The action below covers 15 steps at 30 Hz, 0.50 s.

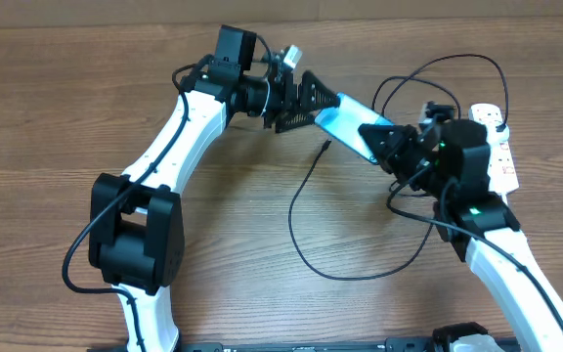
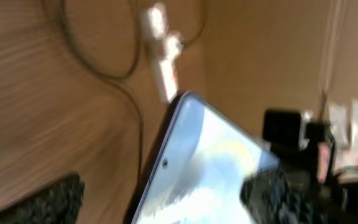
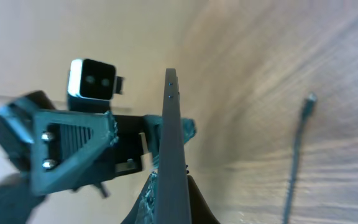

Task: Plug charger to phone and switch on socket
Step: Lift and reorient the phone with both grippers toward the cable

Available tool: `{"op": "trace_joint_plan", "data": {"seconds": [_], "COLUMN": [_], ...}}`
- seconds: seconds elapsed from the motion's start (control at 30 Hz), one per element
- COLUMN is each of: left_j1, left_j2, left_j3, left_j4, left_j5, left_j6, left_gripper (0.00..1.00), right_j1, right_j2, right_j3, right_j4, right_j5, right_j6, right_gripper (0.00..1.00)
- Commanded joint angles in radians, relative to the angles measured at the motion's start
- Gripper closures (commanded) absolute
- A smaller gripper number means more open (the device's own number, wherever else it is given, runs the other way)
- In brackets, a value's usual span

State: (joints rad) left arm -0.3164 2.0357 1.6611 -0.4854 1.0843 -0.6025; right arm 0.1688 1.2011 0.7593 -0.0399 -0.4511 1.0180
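My left gripper grabs the phone by the side opposite my right gripper next, leaving the phone's charging end free to plug in the charger.
The phone (image 1: 345,122), its light blue screen lit, is held off the table between the two arms. My right gripper (image 1: 374,132) is shut on its right end. In the right wrist view the phone (image 3: 173,137) stands edge-on between the fingers (image 3: 173,199). My left gripper (image 1: 325,106) is open, its fingers spread around the phone's left end. In the left wrist view (image 2: 163,196) there is a gap between the left finger and the phone (image 2: 210,155). The charger cable (image 1: 306,235) loops over the table, with its tip (image 1: 326,147) lying free below the phone. The socket (image 1: 497,147) lies at the right.
The charger cable makes a second loop (image 1: 438,64) behind the right arm towards the socket. The socket also shows blurred in the left wrist view (image 2: 163,56). The cable tip shows in the right wrist view (image 3: 309,99) on the wooden table (image 1: 86,117).
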Motion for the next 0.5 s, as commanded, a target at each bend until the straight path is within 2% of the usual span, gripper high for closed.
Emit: {"op": "trace_joint_plan", "data": {"seconds": [0.0, 0.2, 0.3, 0.47], "left_j1": [0.005, 0.005, -0.002, -0.011], "left_j2": [-0.085, -0.094, -0.094, -0.094], "left_j3": [0.024, 0.024, 0.024, 0.024], "left_j4": [0.140, 0.342, 0.394, 0.415], "left_j5": [0.079, 0.074, 0.064, 0.004], "left_j6": [-0.149, -0.521, -0.628, -0.718], "left_gripper": [0.03, 0.08, 0.12, 0.15], "right_j1": [-0.006, -0.005, -0.005, 0.021], "right_j2": [-0.047, -0.026, -0.010, 0.008], "right_j3": [0.021, 0.021, 0.021, 0.021], "right_j4": [0.063, 0.198, 0.270, 0.331], "right_j5": [0.116, 0.205, 0.222, 0.299], "right_j6": [0.146, 0.340, 0.406, 0.508], "right_gripper": [0.96, 0.96, 0.96, 0.96]}}
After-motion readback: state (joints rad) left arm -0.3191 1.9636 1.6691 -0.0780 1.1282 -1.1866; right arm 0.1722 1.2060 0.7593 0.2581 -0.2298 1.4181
